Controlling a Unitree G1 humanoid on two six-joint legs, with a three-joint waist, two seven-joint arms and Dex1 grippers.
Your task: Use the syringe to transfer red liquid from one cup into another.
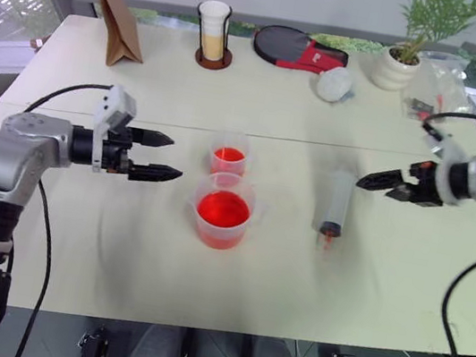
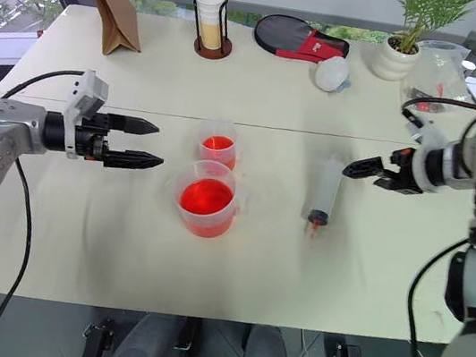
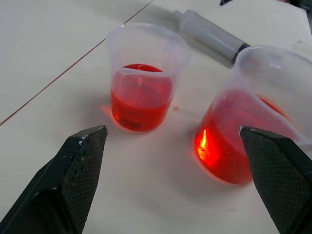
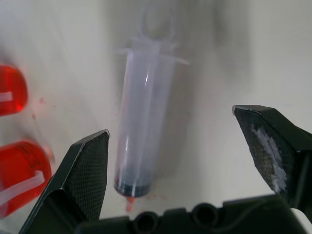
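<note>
My right fingers would miss the syringe body if they closed now. They should first move about 4 cm across toward the syringe and be lowered about 3 cm.
The syringe (image 1: 336,204) lies flat on the table, right of centre, its red tip toward the near edge; it also appears as the syringe (image 4: 144,131) in the right wrist view. A wide lipped cup (image 1: 223,210) holds red liquid (image 1: 223,209) at the table's middle. Just behind it stands the small narrow cup (image 1: 229,155), also partly filled with red. My left gripper (image 1: 162,156) hovers open to the left of both cups, pointing at them. Over on the right, my right gripper (image 1: 366,180) is open, just right of the syringe's plunger end and above the table.
Along the far edge of the table (image 1: 102,238) stand a brown paper bag (image 1: 118,19), a stack of paper cups in a dark holder (image 1: 213,34), a black and red pouch (image 1: 299,50), a white crumpled ball (image 1: 334,83), a potted plant (image 1: 401,55) and a clear bag (image 1: 435,87).
</note>
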